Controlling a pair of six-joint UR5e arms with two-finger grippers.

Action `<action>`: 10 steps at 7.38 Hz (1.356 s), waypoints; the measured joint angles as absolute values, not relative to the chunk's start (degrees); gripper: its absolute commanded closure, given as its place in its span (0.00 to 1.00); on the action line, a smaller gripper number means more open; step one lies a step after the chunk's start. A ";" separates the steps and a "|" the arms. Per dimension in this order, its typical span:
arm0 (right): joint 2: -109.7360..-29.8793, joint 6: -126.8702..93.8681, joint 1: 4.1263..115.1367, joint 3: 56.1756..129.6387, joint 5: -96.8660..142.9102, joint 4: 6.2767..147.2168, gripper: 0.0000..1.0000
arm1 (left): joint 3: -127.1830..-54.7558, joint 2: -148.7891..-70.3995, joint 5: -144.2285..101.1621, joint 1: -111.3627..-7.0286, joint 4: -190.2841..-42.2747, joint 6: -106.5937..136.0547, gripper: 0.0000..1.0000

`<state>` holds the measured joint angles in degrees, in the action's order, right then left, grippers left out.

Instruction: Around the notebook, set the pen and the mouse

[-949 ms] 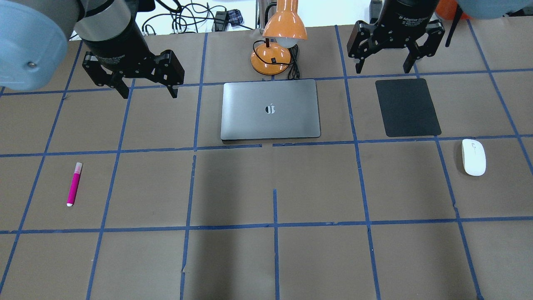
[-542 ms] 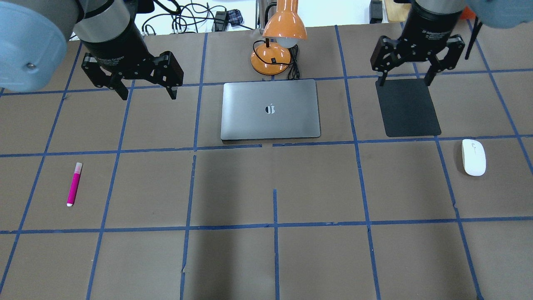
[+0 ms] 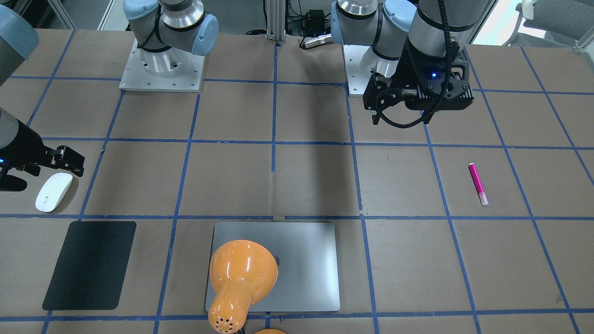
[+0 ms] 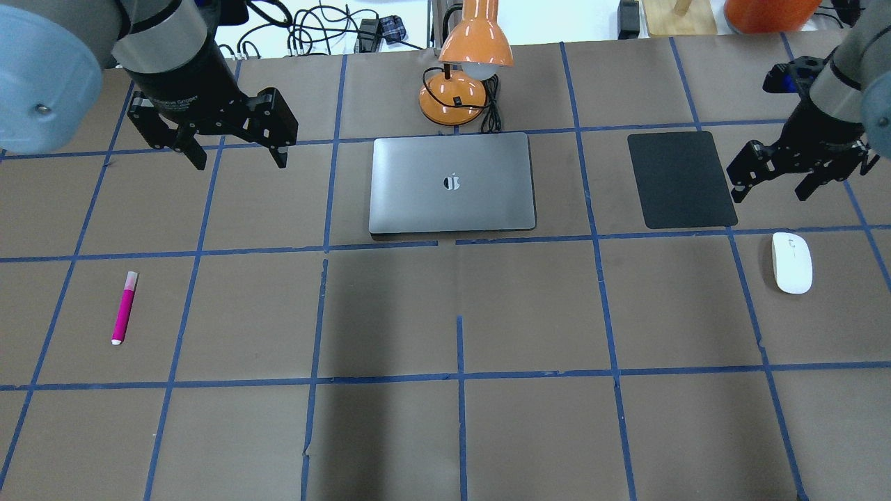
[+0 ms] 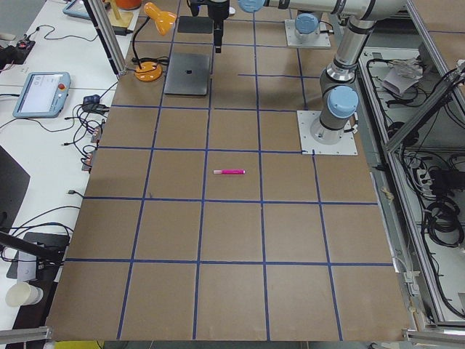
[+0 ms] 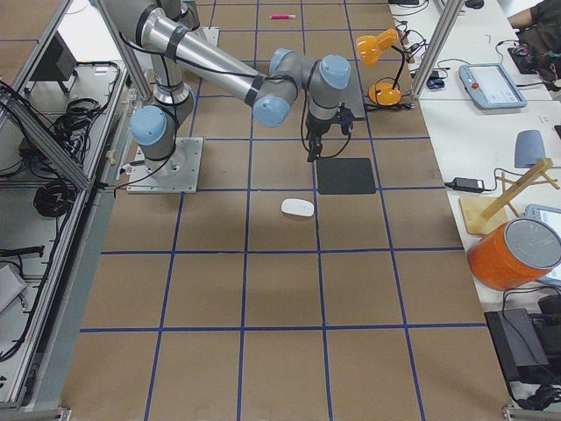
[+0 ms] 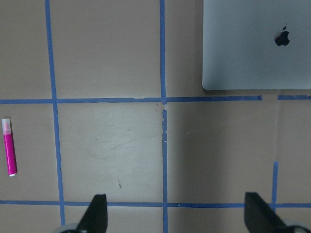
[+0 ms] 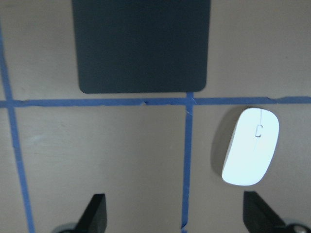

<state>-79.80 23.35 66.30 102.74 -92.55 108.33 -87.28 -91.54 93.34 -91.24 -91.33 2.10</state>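
I need to place the pen by the notebook (image 3: 309, 261), so next I should grab the pen with my left gripper by its magenta body (image 3: 475, 178).
The magenta pen (image 4: 124, 308) lies alone at the near left of the table and shows at the left edge of the left wrist view (image 7: 9, 153). My left gripper (image 4: 239, 156) hangs open and empty, farther back and to the right of the pen, left of the notebook (image 4: 452, 182). This silver-grey slab lies shut at the middle back. The white mouse (image 4: 792, 262) rests at the right, just in front of the black mat's corner. My right gripper (image 4: 769, 188) hovers open and empty a little behind the mouse; the right wrist view has the mouse (image 8: 251, 146) just ahead of the right finger.
A thin black mat (image 4: 681, 179) lies right of the notebook. An orange desk lamp (image 4: 463, 76) with its cord stands behind the notebook, its shade leaning over the back edge. Blue tape lines grid the brown table. Cables lie beyond the far edge.
My right gripper has swung from behind the black mat to the right and nearer, ending just behind the mouse. My left gripper drifted slightly left. Pen, mouse and notebook have not moved.
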 measured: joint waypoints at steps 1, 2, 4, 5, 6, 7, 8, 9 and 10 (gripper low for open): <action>-79.95 25.44 63.23 106.93 -92.93 113.55 0.00 | -89.33 -91.63 94.87 -88.16 -91.44 0.60 0.00; -80.21 27.43 60.23 110.45 -93.08 116.63 0.00 | -92.67 -91.66 96.87 -84.59 -90.13 -2.61 0.00; -79.77 32.08 56.18 115.19 -93.06 121.55 0.00 | -101.17 -93.16 98.73 -74.74 -79.28 -15.32 0.00; -79.03 33.06 55.42 116.55 -93.06 124.17 0.00 | -106.84 -94.89 98.26 -68.22 -69.22 -24.28 0.00; -77.16 33.73 55.10 117.07 -93.07 127.17 0.00 | -113.02 -97.10 96.71 -62.20 -57.55 -33.95 0.00; -74.64 34.46 54.97 117.10 -93.07 130.76 0.00 | -117.73 -99.69 94.20 -57.50 -47.74 -41.90 0.00; -72.49 35.13 54.90 117.07 -93.04 133.92 0.00 | -120.13 -102.70 91.74 -53.87 -42.27 -46.36 0.00; -71.20 35.35 54.87 117.00 -92.81 135.54 0.00 | -121.14 -105.55 90.34 -51.39 -39.86 -47.92 0.16; -70.46 35.22 54.85 116.95 -92.47 136.15 0.05 | -121.53 -107.35 89.79 -50.29 -39.01 -47.68 0.42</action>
<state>-70.46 35.22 54.85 116.95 -92.47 136.15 -121.53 -107.35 89.79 -50.29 -39.01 -47.68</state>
